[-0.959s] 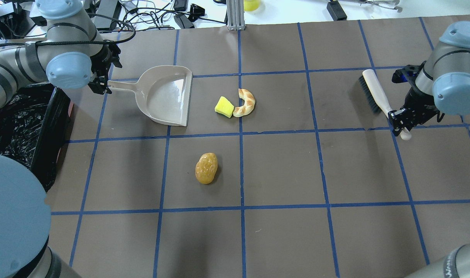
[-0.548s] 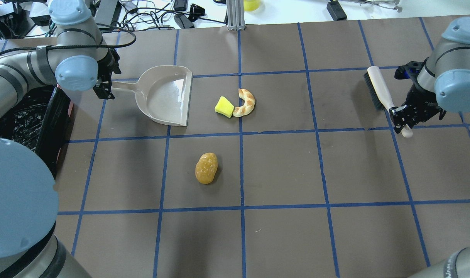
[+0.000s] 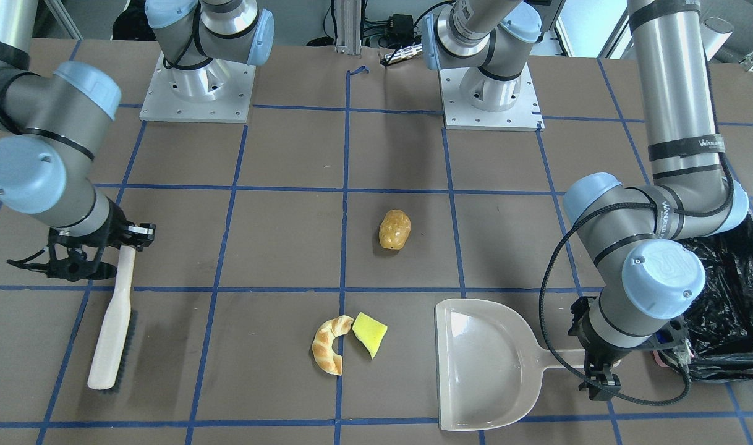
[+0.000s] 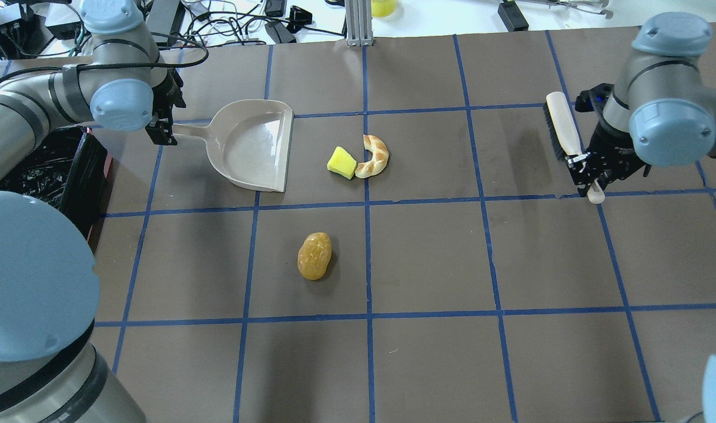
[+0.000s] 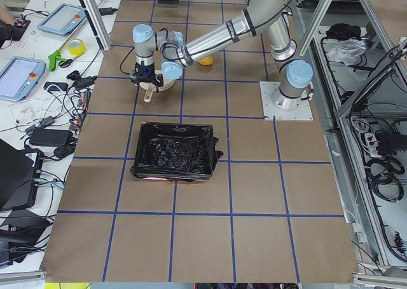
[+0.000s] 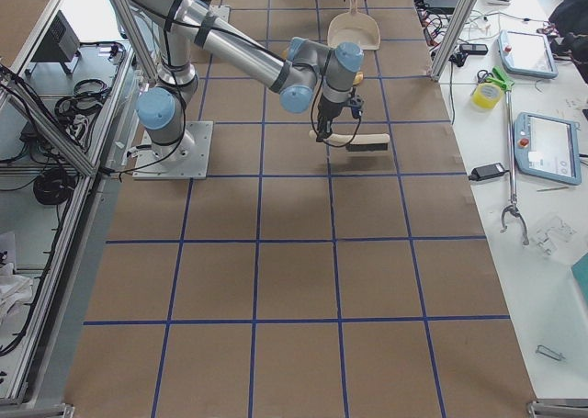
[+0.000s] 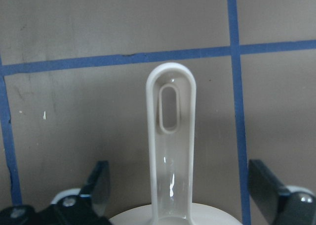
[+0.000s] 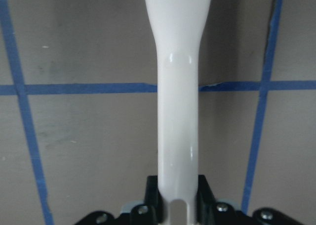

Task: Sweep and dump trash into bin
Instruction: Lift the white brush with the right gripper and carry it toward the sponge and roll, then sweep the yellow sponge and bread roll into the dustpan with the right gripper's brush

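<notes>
The fingers of my left gripper stand beside the dustpan's handle, so it is time to close on the handle now.
The trash lies on the brown mat: a golden-brown potato lump, a tan croissant piece and a yellow-green sponge wedge touching it. The black-lined bin stands at the robot's left. My left gripper is open, its fingers on either side of the beige dustpan's handle without touching it. My right gripper is shut on the beige hand brush's handle.
The dustpan rests flat, its mouth facing the sponge and croissant. The brush head points toward the far side. Cables and tools lie beyond the mat's far edge.
My right gripper has carried the brush to the left and turned it more upright in the overhead view. My left gripper has lowered slightly over the dustpan handle.
</notes>
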Available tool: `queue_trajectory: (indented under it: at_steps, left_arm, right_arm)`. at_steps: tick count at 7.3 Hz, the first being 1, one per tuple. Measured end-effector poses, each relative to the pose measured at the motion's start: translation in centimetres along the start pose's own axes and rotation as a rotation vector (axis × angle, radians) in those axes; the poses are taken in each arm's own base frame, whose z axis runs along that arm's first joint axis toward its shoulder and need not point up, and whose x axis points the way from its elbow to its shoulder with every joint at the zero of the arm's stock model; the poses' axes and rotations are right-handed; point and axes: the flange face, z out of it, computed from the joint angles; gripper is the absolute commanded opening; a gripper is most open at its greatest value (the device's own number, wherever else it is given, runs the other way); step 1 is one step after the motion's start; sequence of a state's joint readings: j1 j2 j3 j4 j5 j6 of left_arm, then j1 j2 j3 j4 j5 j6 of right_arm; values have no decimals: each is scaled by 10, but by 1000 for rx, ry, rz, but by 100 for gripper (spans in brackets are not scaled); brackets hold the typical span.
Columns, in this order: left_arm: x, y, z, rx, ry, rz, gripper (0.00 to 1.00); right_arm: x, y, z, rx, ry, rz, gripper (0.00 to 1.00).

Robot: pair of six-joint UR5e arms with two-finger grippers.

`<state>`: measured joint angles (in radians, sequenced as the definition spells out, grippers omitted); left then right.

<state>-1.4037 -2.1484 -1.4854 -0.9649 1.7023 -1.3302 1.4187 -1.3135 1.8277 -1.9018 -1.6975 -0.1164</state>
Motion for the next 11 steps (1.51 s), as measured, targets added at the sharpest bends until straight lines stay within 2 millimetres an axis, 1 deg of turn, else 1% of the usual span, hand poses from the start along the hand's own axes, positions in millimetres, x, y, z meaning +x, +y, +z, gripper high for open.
queue_trajectory:
  at_steps: [2, 3, 4, 5, 6, 7, 8, 9, 11]
  left_arm:
    - [1, 0, 7, 0, -8, 1, 97]
    - [2, 0, 9, 1, -8, 3, 74]
    - [2, 0, 10, 2, -8, 4, 19]
    - [2, 1, 10, 2, -9, 4, 0]
    - [2, 1, 11, 2, -9, 2, 0]
    - [1, 1, 10, 2, -7, 2, 0]
    - [1, 0, 6, 2, -2, 9, 0]
    - [1, -1, 0, 5, 7, 26, 0]
    - [2, -7, -8, 65, 18, 77, 0]
  right_arm:
    - [-99, 21, -8, 7, 31, 95, 2]
    - [-144, 34, -5, 12, 43, 130, 2]
    - [-182, 40, 0, 14, 51, 154, 2]
    - [-212, 39, 1, 14, 36, 171, 1]
    - [-242, 33, 0, 10, 7, 182, 1]
    - [-267, 25, 2, 7, -11, 193, 1]
    - [-287, 16, 3, 0, -18, 199, 1]
    - [-302, 7, 3, -11, -16, 197, 1]
    - [-324, -8, 3, -36, -37, 186, 1]
